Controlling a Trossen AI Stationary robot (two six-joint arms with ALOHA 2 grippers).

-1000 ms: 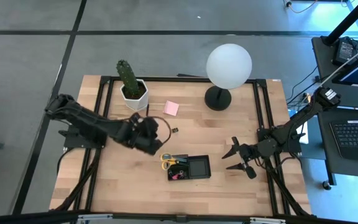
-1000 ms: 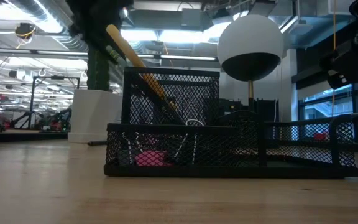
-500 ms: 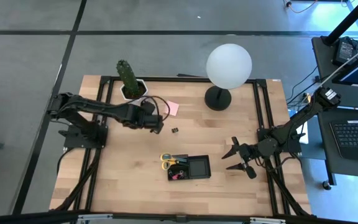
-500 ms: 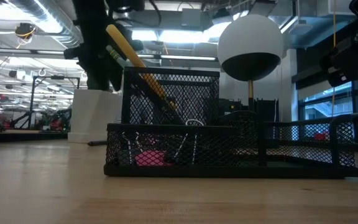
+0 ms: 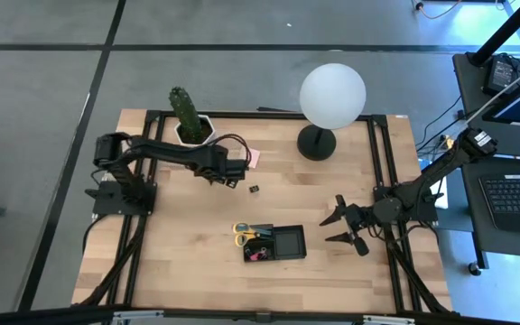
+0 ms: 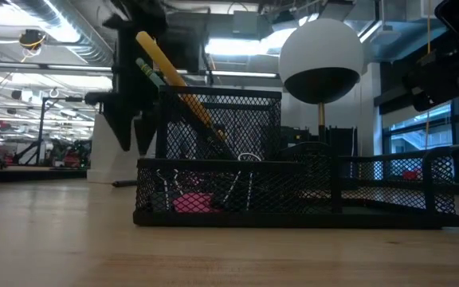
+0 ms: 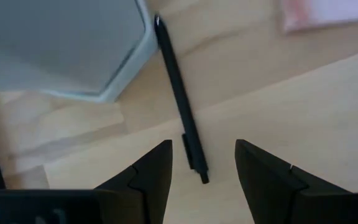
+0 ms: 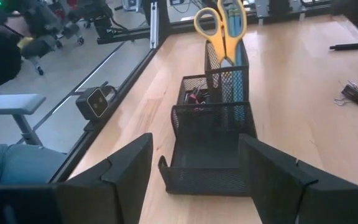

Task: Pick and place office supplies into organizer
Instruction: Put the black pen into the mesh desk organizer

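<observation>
My left gripper grabs the black pen by its clip end [image 7: 194, 149] next, to put the pen into the black mesh organizer.
A black pen [image 7: 180, 99] lies flat on the wood beside the white cactus pot [image 7: 61, 50]. My left gripper [image 7: 202, 165] is open above the pen's near end, one finger on either side, touching nothing; in the high view the left gripper [image 5: 228, 173] sits near the pink sticky-note pad [image 5: 251, 156]. A small black binder clip [image 5: 254, 189] lies loose on the table. The black mesh organizer [image 5: 273, 244] holds yellow-handled scissors [image 8: 219, 25] and pink items. My right gripper [image 5: 335, 228] waits open to the organizer's right.
The potted cactus [image 5: 186, 116] stands close behind the left gripper. The white globe lamp [image 5: 332, 95] rises on its round black base [image 5: 315, 143] at the far edge. Bare wood lies between the binder clip and the organizer and along the near edge.
My left gripper has moved from beside the organizer toward the table's far edge, to the cactus pot and the pen, and has come down with its fingers pointing at the table. The organizer and its contents have stayed put.
</observation>
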